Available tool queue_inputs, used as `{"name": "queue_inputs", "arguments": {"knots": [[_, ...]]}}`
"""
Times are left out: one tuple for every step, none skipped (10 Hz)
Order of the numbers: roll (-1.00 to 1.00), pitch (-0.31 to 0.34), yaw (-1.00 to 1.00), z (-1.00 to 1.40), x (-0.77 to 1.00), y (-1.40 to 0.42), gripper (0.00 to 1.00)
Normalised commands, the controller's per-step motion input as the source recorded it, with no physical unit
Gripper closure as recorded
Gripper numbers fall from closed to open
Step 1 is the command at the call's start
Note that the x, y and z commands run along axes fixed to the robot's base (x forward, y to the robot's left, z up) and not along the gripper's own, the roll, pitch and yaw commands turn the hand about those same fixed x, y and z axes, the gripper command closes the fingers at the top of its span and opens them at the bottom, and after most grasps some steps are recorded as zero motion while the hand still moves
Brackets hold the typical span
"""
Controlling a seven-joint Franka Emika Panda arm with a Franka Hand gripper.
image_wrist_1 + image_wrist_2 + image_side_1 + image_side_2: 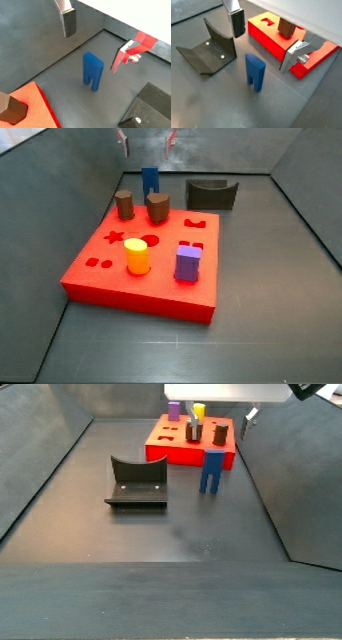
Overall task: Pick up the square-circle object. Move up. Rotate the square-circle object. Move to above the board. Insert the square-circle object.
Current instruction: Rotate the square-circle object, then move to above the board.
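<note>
My gripper grabs the square-circle object by its upper end next, which leaves the object's two legs free to enter the board.
The square-circle object is a slim dark-blue piece standing upright on its two legs on the grey floor. It also shows in the wrist view with the board and in both side views. The board is a red block just beside it, also seen in both side views. My gripper is open and empty, hanging above the blue piece with one finger on each side, not touching it. In a side view it is at the top edge.
A dark grey curved holder stands on the blue piece's other side. On the board stand two brown angular blocks, a yellow cylinder and a purple block. Grey walls enclose the floor.
</note>
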Motion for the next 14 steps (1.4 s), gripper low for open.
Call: {"name": "queue_inputs", "arguments": {"knots": [[-0.02,0.003,0.1,-1.0,0.01,0.0,0.0],[-0.02,-0.018,0.07,-1.0,0.03,0.01,0.0],[-0.01,-0.025,0.06,-1.0,0.03,0.0,0.0],[0.0,-0.03,0.04,-0.77,0.03,0.0,0.0],[0.0,-0.032,0.04,-0.68,0.03,0.0,0.0],[0.01,-0.032,0.03,-0.48,0.03,0.0,0.0],[0.02,-0.028,0.03,-0.33,0.04,0.0,0.0],[0.03,-0.023,0.03,0.0,0.0,0.0,1.0],[0.07,-0.307,-0.39,1.0,0.01,0.01,1.0],[0.07,-0.296,-0.38,1.0,0.0,0.01,1.0],[0.06,-0.241,-0.29,1.0,-0.01,0.01,1.0],[0.04,-0.154,-0.18,1.0,-0.01,0.01,1.0],[0.02,-0.076,-0.11,1.0,-0.01,0.01,1.0],[0.01,-0.013,-0.08,1.0,-0.01,0.01,1.0]]}}
